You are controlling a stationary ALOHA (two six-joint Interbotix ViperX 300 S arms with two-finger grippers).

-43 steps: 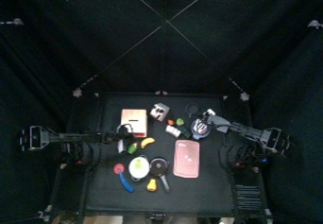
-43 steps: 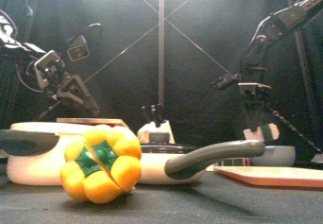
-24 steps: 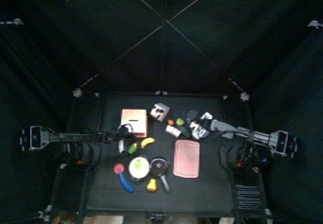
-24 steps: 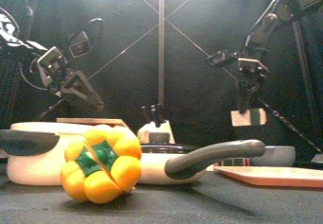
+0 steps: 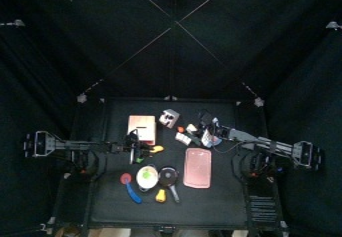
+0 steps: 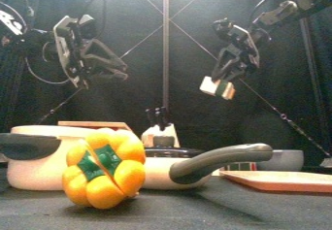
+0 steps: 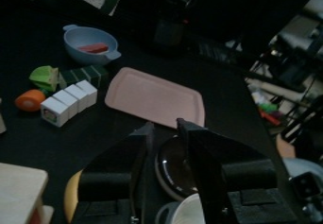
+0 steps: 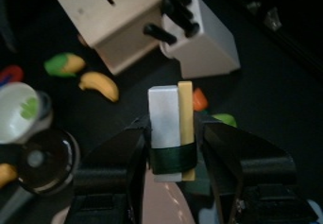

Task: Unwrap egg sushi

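My left gripper should grab the egg sushi by its dark band around the white rice block next, to unwrap the egg sushi.
The egg sushi is a white rice block with a yellow egg slab and a dark band around its lower end. My right gripper is shut on it, holding it in the air above the table. In the front view the right gripper hangs high at right of centre with the sushi tilted below it. My left gripper is raised at the left, open and holding nothing. Its wrist view shows the left gripper near a banana and a wooden box. From the top, both grippers are near the table's middle.
A yellow bell pepper and a white pot stand at the table's front, with a pan handle beside them. A pink tray, a blue bowl, more sushi pieces and a knife block lie around.
The right gripper has risen with the egg sushi and swung toward the centre. The left gripper has lifted and moved inward too.
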